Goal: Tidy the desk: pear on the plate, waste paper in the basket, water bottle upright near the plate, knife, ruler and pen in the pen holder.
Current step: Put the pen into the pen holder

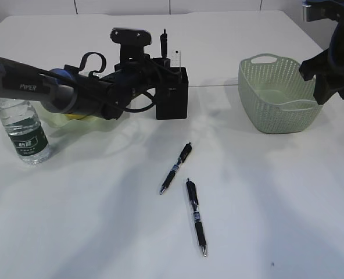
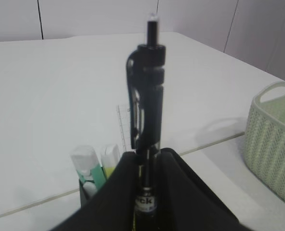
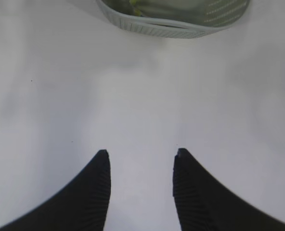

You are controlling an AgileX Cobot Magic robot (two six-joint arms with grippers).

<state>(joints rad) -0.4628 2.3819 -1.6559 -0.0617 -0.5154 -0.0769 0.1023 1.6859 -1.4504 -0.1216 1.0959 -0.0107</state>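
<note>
I need to open my left gripper, because the black pen's lower end is inside the pen holder's rim.
My left gripper reaches from the left over the black pen holder. It is shut on a black pen and holds it upright above the holder. The whitish ruler stands in the holder, and so do two pastel markers. Two more black pens lie on the white desk. The water bottle stands upright at the left next to the green plate, which my arm largely hides. A bit of yellow pear shows on the plate. My right gripper is open and empty beside the basket.
The basket lies at the top of the right wrist view with a small yellow bit inside it. It also shows at the right of the left wrist view. The right arm hangs at the basket's right side.
</note>
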